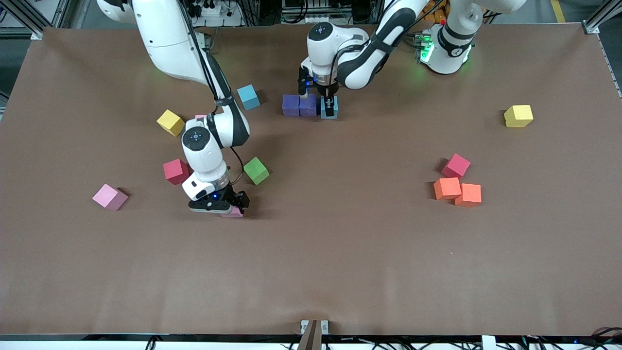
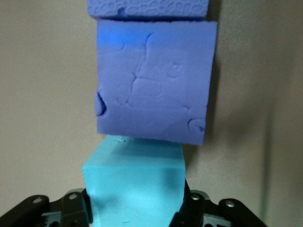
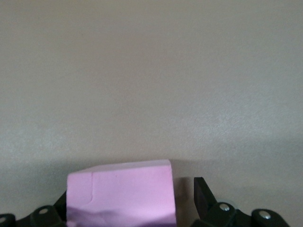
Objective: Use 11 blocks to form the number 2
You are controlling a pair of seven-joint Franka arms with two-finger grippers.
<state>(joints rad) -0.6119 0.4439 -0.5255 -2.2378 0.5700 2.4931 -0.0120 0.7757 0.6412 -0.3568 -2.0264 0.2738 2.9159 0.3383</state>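
I will grab the pink block (image 1: 234, 213) next with my right gripper by the block's opposite sides, to make the figure longer past the light blue block.
Two purple blocks (image 1: 299, 105) sit side by side near the robots' bases. My left gripper (image 1: 329, 111) is shut on a light blue block (image 1: 323, 114) that stands against the purple pair at the left arm's end. In the left wrist view the light blue block (image 2: 135, 184) touches the nearest purple block (image 2: 154, 90). My right gripper (image 1: 228, 209) is open, low around a pink block (image 1: 234, 213). In the right wrist view a gap shows between that pink block (image 3: 120, 194) and one finger (image 3: 202, 198).
Around the right arm lie a light blue block (image 1: 248, 96), a yellow (image 1: 170, 122), a red (image 1: 176, 171), a green (image 1: 256, 170) and a pink one (image 1: 110, 197). Toward the left arm's end lie a yellow (image 1: 518, 116), a red (image 1: 456, 166) and two orange blocks (image 1: 457, 191).
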